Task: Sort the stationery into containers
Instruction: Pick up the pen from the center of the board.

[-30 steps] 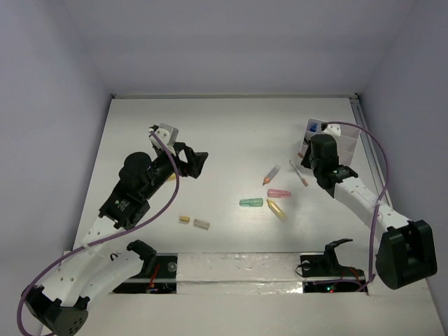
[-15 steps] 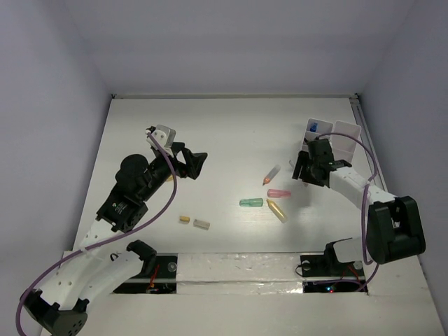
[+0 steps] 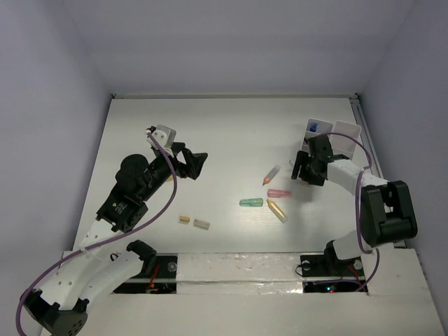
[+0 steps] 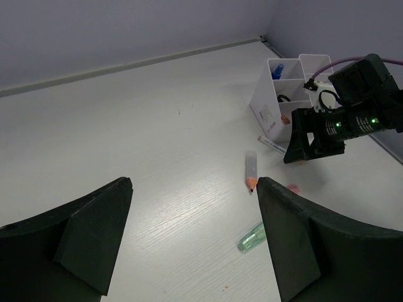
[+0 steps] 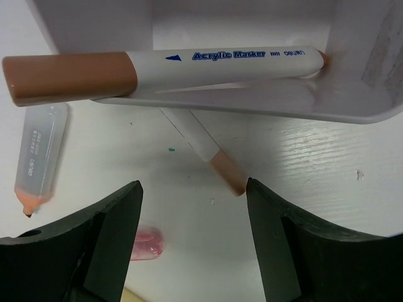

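My right gripper reaches the thin orange-tipped marker next and grabs its orange end, as that end lies nearest to my open fingers.
The white container stands at the right; its wall fills the top of the right wrist view. An orange-capped acrylic marker lies tilted in a compartment, cap end poking out. My right gripper hovers open just in front of it, holding nothing. A thin orange-tipped marker lies on the table below the container. A clear-bodied marker with an orange tip and pink, green and yellow markers lie mid-table. My left gripper is open and empty, well left of them.
A yellow eraser and a grey eraser lie near the left arm. The container shows a blue-capped item in a back compartment. Walls enclose the table at the back and sides.
My right gripper has opened and come down to just over the table. The left arm has barely moved.
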Motion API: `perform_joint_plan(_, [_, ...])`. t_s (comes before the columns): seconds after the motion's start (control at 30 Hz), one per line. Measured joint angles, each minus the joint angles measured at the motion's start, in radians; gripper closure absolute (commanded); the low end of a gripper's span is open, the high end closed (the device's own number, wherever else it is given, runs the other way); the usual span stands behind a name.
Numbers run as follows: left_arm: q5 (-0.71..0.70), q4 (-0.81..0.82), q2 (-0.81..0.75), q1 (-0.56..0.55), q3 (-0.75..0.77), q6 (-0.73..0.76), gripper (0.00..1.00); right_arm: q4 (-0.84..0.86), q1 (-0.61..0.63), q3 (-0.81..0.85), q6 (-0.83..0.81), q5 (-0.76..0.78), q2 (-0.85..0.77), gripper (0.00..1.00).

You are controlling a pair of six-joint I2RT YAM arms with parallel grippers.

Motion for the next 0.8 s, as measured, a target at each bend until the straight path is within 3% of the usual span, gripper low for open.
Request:
perform_joint_plan(0.27, [0.0,0.0,0.0,0.0,0.0,0.0,0.23,-0.006,0.0,0.035,-0.003,0.003,0.028,0.25])
perform_joint_plan(0.47, [0.0,0.0,0.0,0.0,0.0,0.0,0.22,-0.014,0.0,0.039,-0.008,-0.004,0.048,0.35])
perform_joint_plan(0.6, [0.0,0.0,0.0,0.0,0.0,0.0,0.23,-0.019,0.005,0.039,-0.01,-0.01,0.049,0.53])
perform_joint_plan(0.8, [0.0,0.0,0.0,0.0,0.0,0.0,0.23,-0.03,0.034,0.044,-0.009,-0.004,0.062,0.55])
